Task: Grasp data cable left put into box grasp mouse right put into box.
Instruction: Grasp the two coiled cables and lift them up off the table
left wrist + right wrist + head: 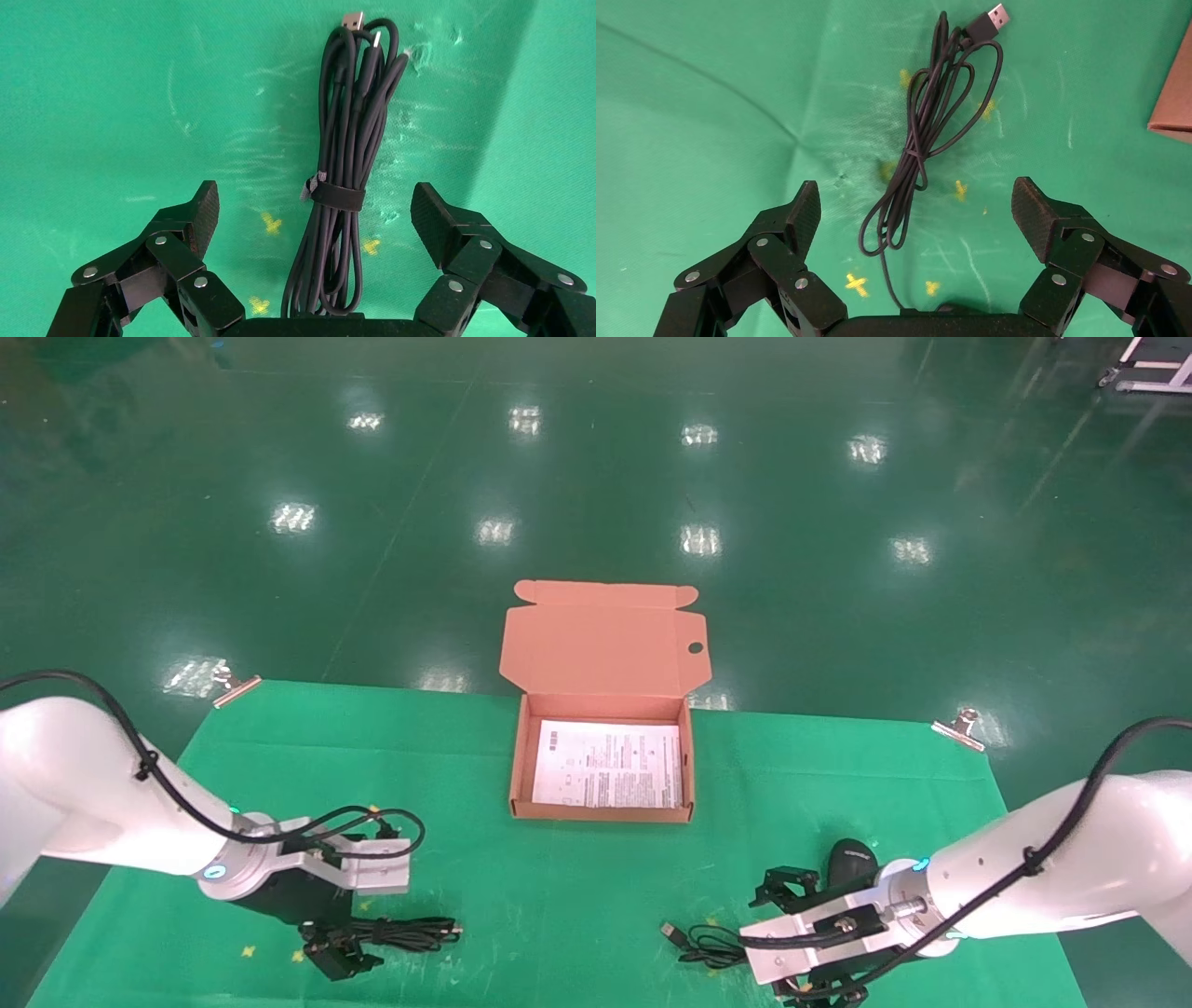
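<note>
My right gripper's fingers are slightly above the cord's looped end [888,217], with its USB plug in view, so lowering about 1 cm comes first and it is too early to close.
The data cable [410,932], a black tied bundle, lies on the green cloth at the front left. My left gripper [323,931] is open low over its near end. In the left wrist view the bundle [351,140] runs between the spread fingers of that gripper [316,203], touching neither. The black mouse [849,859] lies at the front right, its thin cord [703,943] coiled to its left. My right gripper [778,943] is open over the cord [919,140]; in the right wrist view [916,202] the mouse is mostly hidden. The box [520,775] stands open at centre, with a white sheet inside.
The box lid [605,640] stands up at the back with a round hole. The green cloth [577,896] covers the table, held by metal clips at the far corners [233,686] [959,724]. Beyond the far edge is shiny green floor.
</note>
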Action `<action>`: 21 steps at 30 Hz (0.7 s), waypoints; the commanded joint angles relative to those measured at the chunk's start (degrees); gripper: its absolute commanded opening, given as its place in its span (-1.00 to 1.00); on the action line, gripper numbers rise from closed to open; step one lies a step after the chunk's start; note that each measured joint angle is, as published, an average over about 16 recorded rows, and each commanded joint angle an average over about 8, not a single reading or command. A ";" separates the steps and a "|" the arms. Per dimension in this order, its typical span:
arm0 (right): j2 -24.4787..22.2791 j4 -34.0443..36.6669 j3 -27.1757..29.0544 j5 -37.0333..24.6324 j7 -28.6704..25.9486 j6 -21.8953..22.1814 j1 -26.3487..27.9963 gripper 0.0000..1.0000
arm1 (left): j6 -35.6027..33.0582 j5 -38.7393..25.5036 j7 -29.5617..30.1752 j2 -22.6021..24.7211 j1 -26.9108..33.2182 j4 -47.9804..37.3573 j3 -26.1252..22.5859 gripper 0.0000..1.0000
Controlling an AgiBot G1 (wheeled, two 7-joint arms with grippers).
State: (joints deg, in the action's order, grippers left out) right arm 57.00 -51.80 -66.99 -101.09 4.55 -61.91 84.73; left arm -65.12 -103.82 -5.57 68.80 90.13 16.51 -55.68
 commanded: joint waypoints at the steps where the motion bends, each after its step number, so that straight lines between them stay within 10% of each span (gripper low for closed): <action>1: 0.98 1.82 0.00 0.14 1.12 0.66 -0.24 1.00 | 0.62 0.02 -1.52 0.55 0.12 -1.48 0.01 1.00; 7: 3.20 6.28 -0.29 -0.56 3.07 2.97 -1.03 0.92 | 1.69 0.40 -3.69 1.39 0.55 -5.69 0.30 0.84; 14: 4.63 9.57 -0.43 -1.31 3.77 4.86 -1.43 -0.81 | 2.30 0.67 -5.22 1.98 1.05 -8.43 0.55 -0.91; 21: 4.74 9.83 -0.44 -1.43 3.83 5.09 -1.47 -1.00 | 2.34 0.77 -5.30 2.03 1.17 -8.62 0.61 -1.00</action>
State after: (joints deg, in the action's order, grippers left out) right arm 61.73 -41.99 -67.42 -102.50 8.38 -56.85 83.26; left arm -62.78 -103.07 -10.89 70.83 91.28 7.89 -55.07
